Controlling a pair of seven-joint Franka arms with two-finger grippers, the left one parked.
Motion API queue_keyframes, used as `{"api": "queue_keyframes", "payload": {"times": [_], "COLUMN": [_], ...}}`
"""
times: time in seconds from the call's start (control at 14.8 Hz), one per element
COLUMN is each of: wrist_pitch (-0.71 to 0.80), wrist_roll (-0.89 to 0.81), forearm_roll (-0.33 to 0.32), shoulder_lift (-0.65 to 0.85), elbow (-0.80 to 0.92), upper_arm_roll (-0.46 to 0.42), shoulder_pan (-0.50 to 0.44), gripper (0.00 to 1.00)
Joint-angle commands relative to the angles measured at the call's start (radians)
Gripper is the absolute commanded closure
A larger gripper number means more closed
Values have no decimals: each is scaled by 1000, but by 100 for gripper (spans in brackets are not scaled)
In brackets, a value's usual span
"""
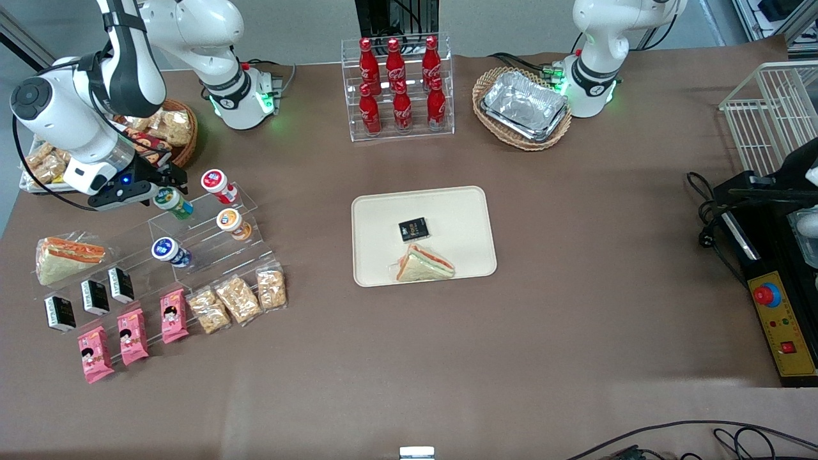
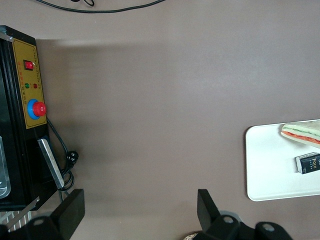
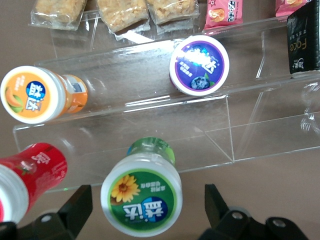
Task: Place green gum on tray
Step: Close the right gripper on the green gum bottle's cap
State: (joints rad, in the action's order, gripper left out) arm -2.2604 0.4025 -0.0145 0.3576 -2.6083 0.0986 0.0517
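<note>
The green gum needs to go on the tray (image 1: 460, 217), so my right gripper will grab the gum by its white lid (image 1: 168, 196) next.
The green gum (image 1: 174, 202) (image 3: 141, 195), a small bottle with a green-rimmed white lid showing a yellow flower, stands on the top step of a clear acrylic stand (image 1: 211, 236). My right gripper (image 1: 163, 186) (image 3: 145, 212) hangs over it, open. One black finger (image 3: 75, 206) shows on each side of the lid with a gap between. The cream tray (image 1: 460, 217) (image 2: 265, 165) lies at the table's middle, holding a sandwich (image 1: 425, 264) and a small black packet (image 1: 413, 229).
On the same stand are a red-lidded bottle (image 1: 215, 181), an orange-lidded one (image 1: 231, 222) and a blue-lidded one (image 1: 168, 250). Snack packets (image 1: 236, 300), pink packs (image 1: 134, 335) and black boxes (image 1: 94, 297) lie nearer the front camera. A cola rack (image 1: 397, 86) and foil-tray basket (image 1: 523, 107) stand farther away.
</note>
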Motion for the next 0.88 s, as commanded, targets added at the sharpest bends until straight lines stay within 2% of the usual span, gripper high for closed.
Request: {"api": "queue_keyframes", "payload": {"times": [0.0, 0.27, 0.4, 0.54, 0.61, 0.81], "wrist_pitch": [-22, -21, -21, -11, -10, 4], "wrist_roll": [2, -65, -67, -70, -70, -65], "forearm_roll": [19, 19, 19, 19, 19, 18], "shoulder_lift": [29, 26, 21, 21, 20, 18], "elbow": [-27, -26, -24, -21, -22, -6], "upper_arm_roll": [0, 0, -2, -2, -3, -11], "shoulder_pan": [5, -7, -7, -9, -9, -9], "gripper": [6, 49, 61, 85, 88, 88]}}
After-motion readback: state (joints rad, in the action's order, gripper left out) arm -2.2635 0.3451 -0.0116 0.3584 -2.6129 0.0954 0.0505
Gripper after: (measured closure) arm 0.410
